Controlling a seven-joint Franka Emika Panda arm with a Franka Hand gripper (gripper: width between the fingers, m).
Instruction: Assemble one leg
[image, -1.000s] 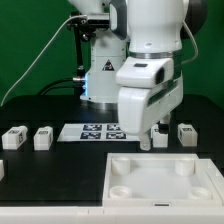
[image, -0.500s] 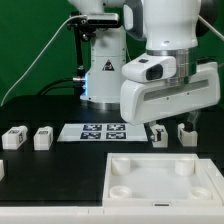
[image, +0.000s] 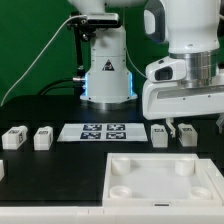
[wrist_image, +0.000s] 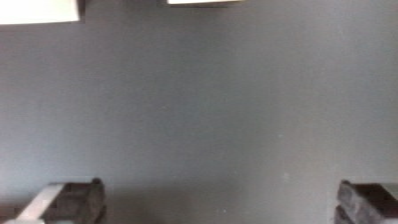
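Note:
The robot's gripper needs to grab the leg next by its square tagged body (image: 188, 136), so that the robot can assemble that one leg into the white panel's corner socket.
Several legs, small white tagged blocks, lie on the dark table. Two are at the exterior view's left (image: 13, 137) (image: 42, 137) and two at its right (image: 160, 136) (image: 187, 134). My gripper (image: 193, 124) hovers just above and behind the right pair, open and empty. In the wrist view the gripper (wrist_image: 219, 205) has its fingertips (wrist_image: 68, 202) far apart with only bare table between them. Two white block edges (wrist_image: 36, 10) (wrist_image: 217, 3) show at the frame's border.
The large flat white panel (image: 165, 180) with round corner sockets lies in front. The marker board (image: 103, 131) lies in the middle, before the robot base (image: 105, 70). Another white part (image: 2, 170) shows at the left edge.
The arm has shifted toward the exterior view's right, its gripper turning but staying near the right pair of legs. The gripper stays open and empty.

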